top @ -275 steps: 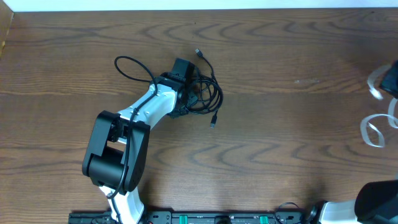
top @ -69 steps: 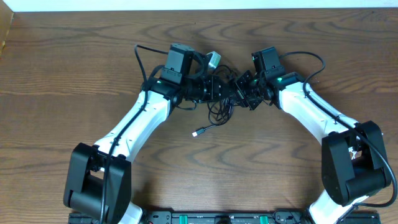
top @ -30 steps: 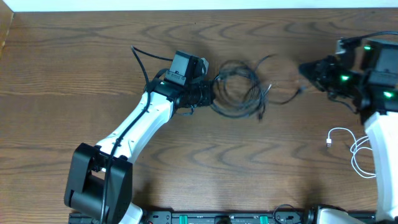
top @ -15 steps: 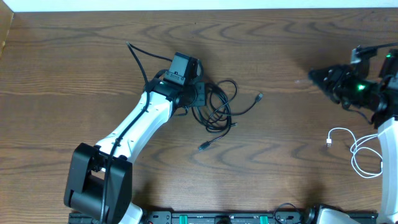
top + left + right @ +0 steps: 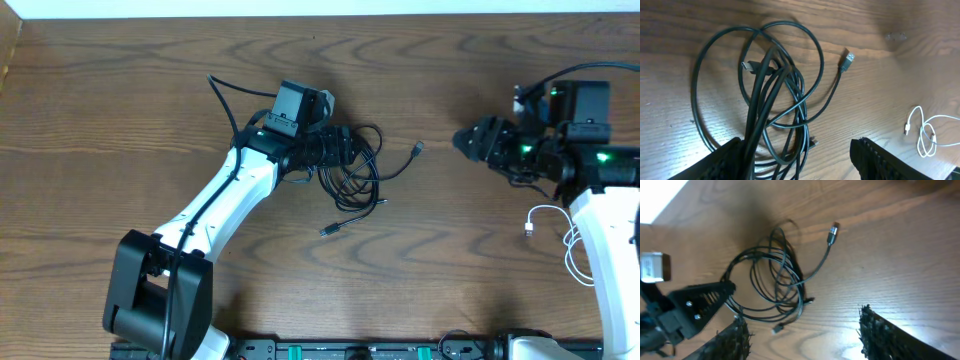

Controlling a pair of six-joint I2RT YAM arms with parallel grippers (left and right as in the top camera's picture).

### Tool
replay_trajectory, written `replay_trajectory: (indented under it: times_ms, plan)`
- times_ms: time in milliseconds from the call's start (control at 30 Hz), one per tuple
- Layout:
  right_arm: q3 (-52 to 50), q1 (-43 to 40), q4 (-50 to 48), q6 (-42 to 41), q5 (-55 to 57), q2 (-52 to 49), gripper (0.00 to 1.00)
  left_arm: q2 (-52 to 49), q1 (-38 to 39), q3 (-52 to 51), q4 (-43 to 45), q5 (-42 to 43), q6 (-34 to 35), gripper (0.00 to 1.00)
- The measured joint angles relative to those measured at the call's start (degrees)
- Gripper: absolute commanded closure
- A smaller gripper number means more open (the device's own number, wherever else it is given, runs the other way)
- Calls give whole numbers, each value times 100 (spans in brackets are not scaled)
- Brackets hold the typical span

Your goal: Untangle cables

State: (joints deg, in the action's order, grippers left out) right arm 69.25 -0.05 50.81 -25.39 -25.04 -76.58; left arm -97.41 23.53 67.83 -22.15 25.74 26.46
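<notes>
My right gripper is going to reach the tangle's side with the loose plug and grab one piece of black cable (image 5: 394, 175) (image 5: 816, 271), away from my left gripper, to untangle the black cables.
The black cables (image 5: 352, 172) lie as one tangle of loops on the table, with one plug (image 5: 418, 151) flung out to the right. My left gripper (image 5: 345, 150) hovers over the tangle's left part. In the left wrist view its jaws stand open (image 5: 796, 145), and several black strands (image 5: 771, 95) run between them, close along the left finger (image 5: 725, 161). The white cable (image 5: 572, 238) lies coiled apart at the far right. My right gripper (image 5: 462, 138) is open and empty to the right of the free plug; its wrist view shows the tangle (image 5: 774, 286) ahead of the jaws (image 5: 802, 320).
Thick black cords (image 5: 225, 95) run from both arms, one looping near the left wrist. The table's far edge (image 5: 320, 12) borders a white strip. The right arm's white body (image 5: 605, 250) stands beside the white cable.
My right gripper has let go of the black cable end, opened and moved back left toward the middle. My left gripper has opened, and the stretched bundle has slumped into a loose tangle.
</notes>
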Motion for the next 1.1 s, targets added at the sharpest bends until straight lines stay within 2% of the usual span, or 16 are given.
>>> replay_trajectory:
  times_ms: [100,133,200,233,267,300,433,600,700,1000,1100]
  plan:
    - [0,208,35,9,251,-26,23,0,0,0,-125,-186,37,30]
    - [0,258,37,9,310,-42,16,0,0,0,-199,-269,44,30]
    - [-15,409,-11,44,433,-142,15,0,0,0,-435,-619,57,30]
    - [-55,466,-87,11,485,-205,17,0,0,0,-575,-817,57,30]
    - [-103,516,-144,-33,520,-282,28,0,0,0,-686,-1012,59,30]
    - [-153,555,-214,-109,538,-348,34,0,0,0,-756,-1137,59,30]
    - [-540,726,-841,-422,619,-691,43,0,0,0,-861,-1550,57,30]
    - [-1010,1067,-1757,-599,662,-1169,66,0,0,0,-872,-1731,59,30]
    - [-1110,1399,-2085,-459,656,-1523,70,0,0,0,-872,-1773,59,30]
    - [-1123,2245,-3373,238,817,-2396,62,0,0,0,-872,-1840,61,30]
    - [-1123,2343,-3766,310,885,-2734,52,0,0,0,-874,-1840,83,30]
